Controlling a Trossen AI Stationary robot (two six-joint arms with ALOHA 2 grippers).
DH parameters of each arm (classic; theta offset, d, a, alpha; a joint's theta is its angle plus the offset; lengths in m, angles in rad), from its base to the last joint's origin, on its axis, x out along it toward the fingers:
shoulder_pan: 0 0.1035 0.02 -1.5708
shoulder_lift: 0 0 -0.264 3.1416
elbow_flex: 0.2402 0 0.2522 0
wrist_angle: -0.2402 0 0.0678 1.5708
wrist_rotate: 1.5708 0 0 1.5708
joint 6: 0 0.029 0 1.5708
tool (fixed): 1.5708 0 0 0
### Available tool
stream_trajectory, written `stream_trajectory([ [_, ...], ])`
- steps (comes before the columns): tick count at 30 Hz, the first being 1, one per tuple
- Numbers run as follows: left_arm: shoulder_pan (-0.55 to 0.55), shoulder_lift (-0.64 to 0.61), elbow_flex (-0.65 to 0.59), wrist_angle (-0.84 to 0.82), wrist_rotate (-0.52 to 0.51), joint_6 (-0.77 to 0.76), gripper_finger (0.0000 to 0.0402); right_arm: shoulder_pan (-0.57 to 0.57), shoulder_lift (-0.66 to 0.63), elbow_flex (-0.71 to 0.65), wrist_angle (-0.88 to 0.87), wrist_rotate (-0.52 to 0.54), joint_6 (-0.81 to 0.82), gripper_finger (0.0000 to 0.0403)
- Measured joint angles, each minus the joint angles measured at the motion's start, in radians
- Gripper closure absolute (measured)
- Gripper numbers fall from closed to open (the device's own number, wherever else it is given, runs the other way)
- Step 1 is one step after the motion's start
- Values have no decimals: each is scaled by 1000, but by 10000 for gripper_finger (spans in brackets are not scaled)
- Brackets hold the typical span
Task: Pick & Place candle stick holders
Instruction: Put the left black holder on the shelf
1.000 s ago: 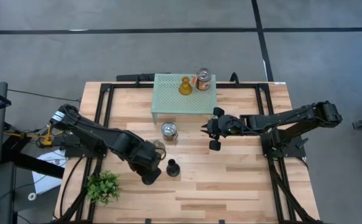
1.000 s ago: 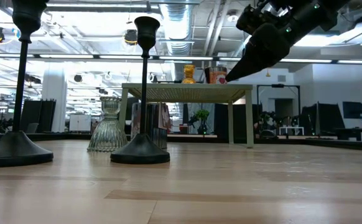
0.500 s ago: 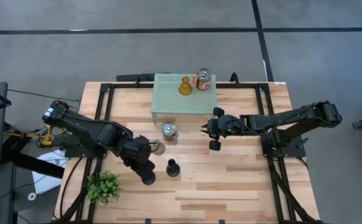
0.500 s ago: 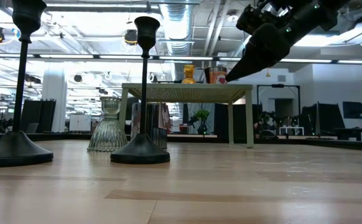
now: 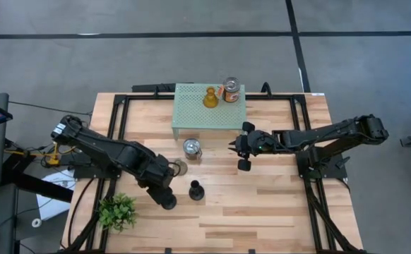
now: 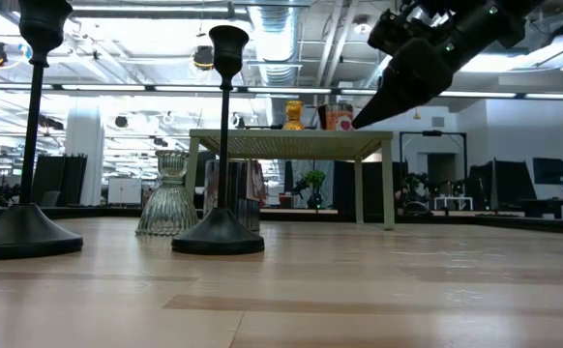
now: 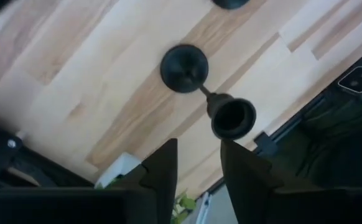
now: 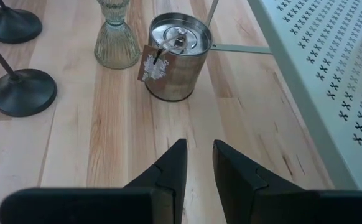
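The black candle stick holder should next be picked up by its cup [image 7: 231, 117] with my left gripper, so its foot stays free to stand on the rack.
A tall black candle stick holder [image 7: 232, 118] stands upright on its round foot [image 7: 184, 67] near the table's front left. My left gripper [image 7: 196, 146] hangs open just above its cup, pointing steeply down [image 5: 166, 198], clear of it. A second black holder [image 5: 196, 190] stands to its right. A ribbed clear glass holder [image 8: 116, 37] and a silvery jar-like holder [image 8: 175, 56] stand farther back. On the mint-green rack [image 5: 191, 116] sit an amber holder [image 5: 210, 98] and a jar holder [image 5: 230, 90]. My right gripper [image 8: 198, 163] is open above bare wood [image 5: 241, 155].
A green leafy plant [image 5: 117, 210] stands at the front left corner, close to my left arm. The rack's legs [image 6: 196, 179] stand on the far middle of the table. Bare wood lies at the front right [image 5: 276, 212].
My left arm has drawn back a little toward the table's left edge above the black holder. The holder stands upright where it was. My right arm has kept still.
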Motion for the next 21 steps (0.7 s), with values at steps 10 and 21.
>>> stream_trajectory([
  [10,2,-28,-117,66,-19,18,276,0,0,0,-10,0,0,333],
  [21,2,-185,-312,332,-16,5,314,0,0,0,-13,0,0,333],
])
